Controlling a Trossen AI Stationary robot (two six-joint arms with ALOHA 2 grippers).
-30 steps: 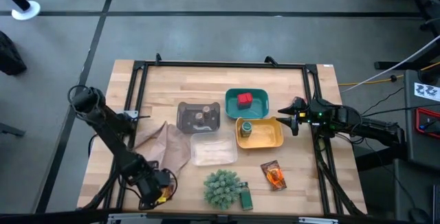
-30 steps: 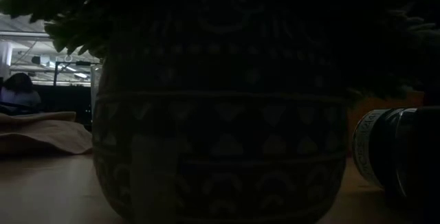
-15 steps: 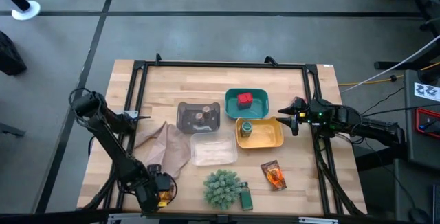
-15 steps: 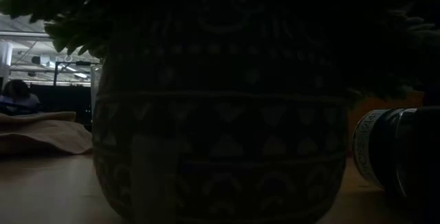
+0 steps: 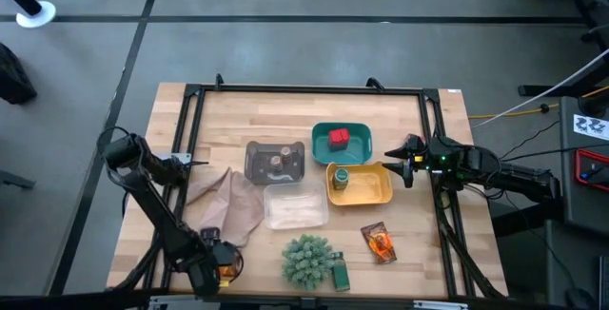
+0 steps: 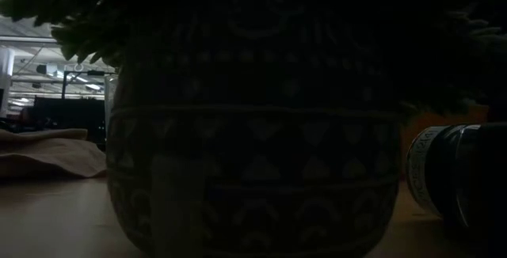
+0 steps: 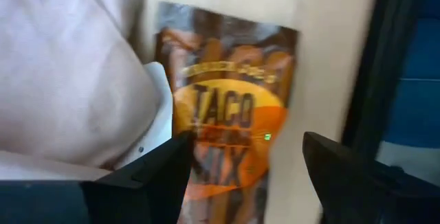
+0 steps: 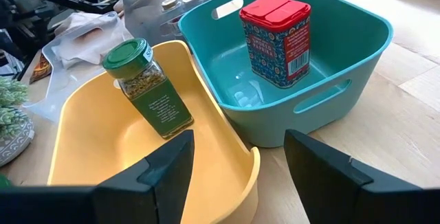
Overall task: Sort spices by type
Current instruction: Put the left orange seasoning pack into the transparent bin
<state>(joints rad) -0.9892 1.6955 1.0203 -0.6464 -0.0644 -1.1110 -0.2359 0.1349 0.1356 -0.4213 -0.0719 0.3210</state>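
Observation:
My left gripper should sort the spices, gripping the orange taco mix sachet by its printed middle [image 7: 225, 135] next.
My left gripper [image 7: 242, 183] is open at the table's near left corner, just above a shiny orange sachet [image 7: 230, 114] that lies flat with one edge tucked under a beige cloth [image 7: 69, 73]; the fingers stand on either side of it. The same sachet [image 5: 226, 274] shows beneath that gripper in the high view. My right gripper [image 8: 237, 183] is open and waits at the right edge, facing a green jar [image 8: 146, 86] upright in the yellow tray [image 8: 89, 141] and a red tub [image 8: 276, 38] in the teal tray [image 8: 344, 66]. Two tiny jars [image 5: 278, 162] stand in the grey tray [image 5: 257, 163]. A second sachet [image 5: 379, 242] and a second green jar [image 5: 341, 274] lie on the table.
The spiky plant ball [image 5: 307, 261] sits at the near edge, next to the lying green jar; its pot fills the low view. A clear tray [image 5: 295, 207] lies at the middle. The beige cloth [image 5: 228, 205] spreads left of it. A black frame [image 5: 190, 110] borders the table.
My left gripper has crept a little toward the table's near edge, over the near left sachet, and its elbow has followed. The right arm and the spices have kept still.

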